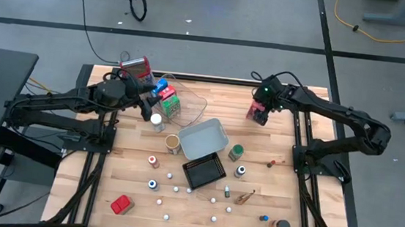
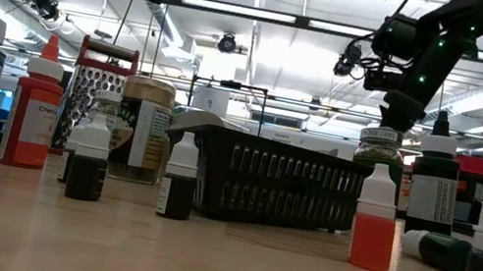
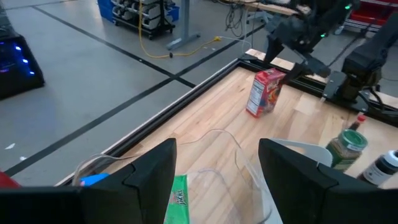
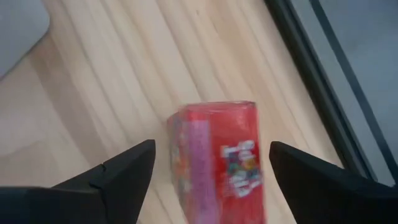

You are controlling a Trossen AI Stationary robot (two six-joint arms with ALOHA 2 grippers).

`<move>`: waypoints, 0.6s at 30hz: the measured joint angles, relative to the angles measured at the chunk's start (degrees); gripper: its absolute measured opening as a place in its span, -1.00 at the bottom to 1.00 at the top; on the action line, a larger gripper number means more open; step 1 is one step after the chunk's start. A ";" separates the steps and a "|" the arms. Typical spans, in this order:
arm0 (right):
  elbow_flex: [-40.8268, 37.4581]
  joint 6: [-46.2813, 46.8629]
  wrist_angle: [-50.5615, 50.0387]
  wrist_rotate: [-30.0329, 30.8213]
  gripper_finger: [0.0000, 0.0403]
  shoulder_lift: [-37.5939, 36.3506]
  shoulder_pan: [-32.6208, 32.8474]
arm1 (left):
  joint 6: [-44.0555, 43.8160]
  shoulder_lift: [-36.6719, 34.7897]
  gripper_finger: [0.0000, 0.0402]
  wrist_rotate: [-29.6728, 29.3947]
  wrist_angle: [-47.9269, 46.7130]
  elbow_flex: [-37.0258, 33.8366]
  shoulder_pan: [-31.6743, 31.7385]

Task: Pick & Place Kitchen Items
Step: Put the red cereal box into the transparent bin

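Observation:
The red carton should go into the clear tray [image 1: 185, 97], so my right gripper should pick it up by its narrow sides next.
A red carton [image 4: 217, 155] stands upright on its base on the wooden table near the far right edge [image 1: 256, 113]. My right gripper [image 4: 211, 146] hangs above it, open, one finger on either side of the carton's top with a gap on each side. My left gripper [image 3: 216, 144] is open and holds nothing; it hovers at the far left [image 1: 146, 107] over a clear tray [image 3: 217, 155] that holds a green carton [image 3: 179, 199] and a blue carton [image 1: 164, 92]. In the left wrist view the red carton [image 3: 264, 92] stands farther off.
A grey tray [image 1: 202, 137] and a black basket [image 1: 204, 171] sit mid-table, with jars [image 1: 236, 152] beside them. Small capped bottles [image 1: 153, 185] lie scattered over the near half, and a red item [image 1: 122, 204] lies near left. A metal grater [image 1: 137, 67] stands at the far left.

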 joint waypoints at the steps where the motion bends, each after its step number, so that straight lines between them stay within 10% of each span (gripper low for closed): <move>1: 0.00 0.02 0.06 0.03 0.64 0.43 0.00 | 0.00 0.00 0.18 0.12 -0.01 0.00 0.01; 18: -0.02 1.72 -1.47 -0.18 0.33 3.49 -0.22 | 1.11 0.00 0.18 0.15 -0.02 0.00 -0.02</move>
